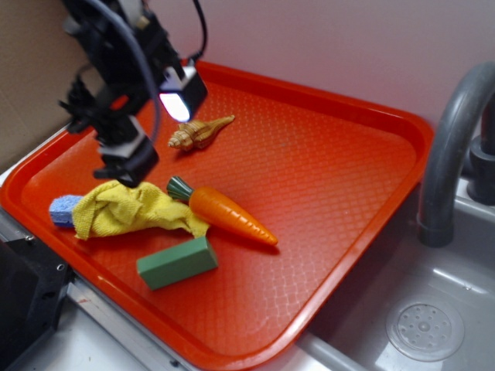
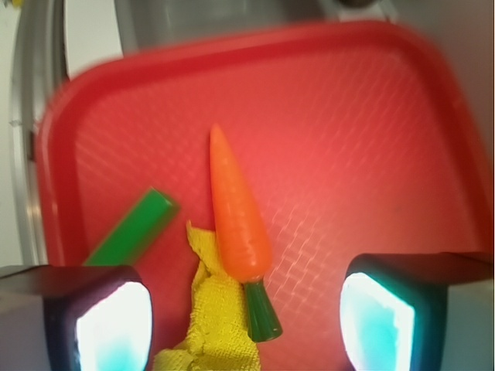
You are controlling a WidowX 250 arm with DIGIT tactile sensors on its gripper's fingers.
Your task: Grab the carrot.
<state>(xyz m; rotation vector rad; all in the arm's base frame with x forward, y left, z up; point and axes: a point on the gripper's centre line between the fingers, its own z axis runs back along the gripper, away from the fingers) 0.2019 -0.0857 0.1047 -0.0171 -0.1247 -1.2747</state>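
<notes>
The long carrot tapers to a thin tip [image 1: 271,239], so my gripper needs to grab the carrot next by its thick orange end [image 1: 206,204].
The orange carrot [image 1: 228,215] with a dark green stem cap lies on the red tray [image 1: 340,162], tip pointing to the front right. In the wrist view the carrot [image 2: 236,212] lies lengthwise ahead, its stem cap between the two fingers. My gripper [image 1: 155,131] hovers above the tray's left side, over the yellow cloth and above the carrot's stem end. It is open and empty. In the wrist view the gripper [image 2: 247,328] has its pads wide apart, not touching the carrot.
A yellow cloth [image 1: 131,209] lies beside the carrot's stem, partly over a blue sponge [image 1: 63,209]. A green block [image 1: 178,263] sits in front. A tan seashell [image 1: 197,133] lies behind. A grey faucet [image 1: 452,147] and sink [image 1: 425,328] are on the right.
</notes>
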